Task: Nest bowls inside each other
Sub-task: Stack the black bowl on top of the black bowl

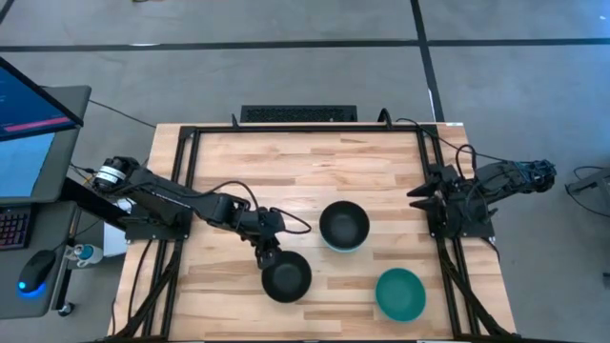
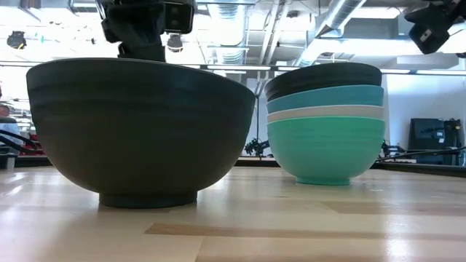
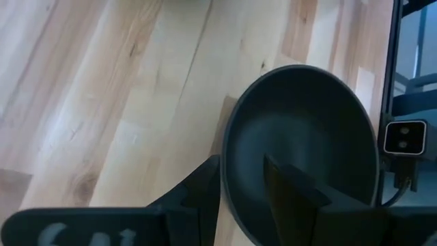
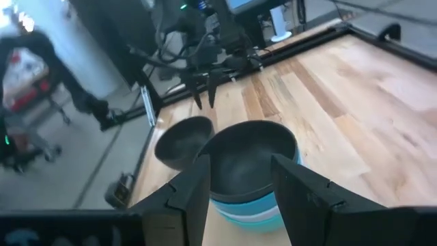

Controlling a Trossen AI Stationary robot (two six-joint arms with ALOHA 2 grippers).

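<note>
My left gripper next has to grab the single black bowl by its rim (image 1: 268,267) (image 3: 224,160) to nest the bowl in the stack of bowls.
A single black bowl (image 1: 287,277) (image 3: 307,137) stands upright on its foot near the table's near edge. My left gripper (image 1: 267,257) (image 3: 242,164) hangs open just above its left rim, one finger over the inside and one over the outside. A stack of bowls (image 1: 343,226) (image 4: 252,164) sits at the table's middle, with a black bowl on top and light blue and white bowls below. A teal green bowl (image 1: 400,293) (image 2: 326,149) stands alone to the near right. My right gripper (image 1: 419,197) (image 4: 239,198) waits open at the right edge.
A black frame rail (image 1: 181,181) runs around the tabletop. A small camera (image 3: 405,137) sits at the near edge beside the single black bowl. A monitor (image 1: 29,124) and a mouse (image 1: 36,270) lie off the table's left. Bare wood (image 1: 305,162) covers the far half.
</note>
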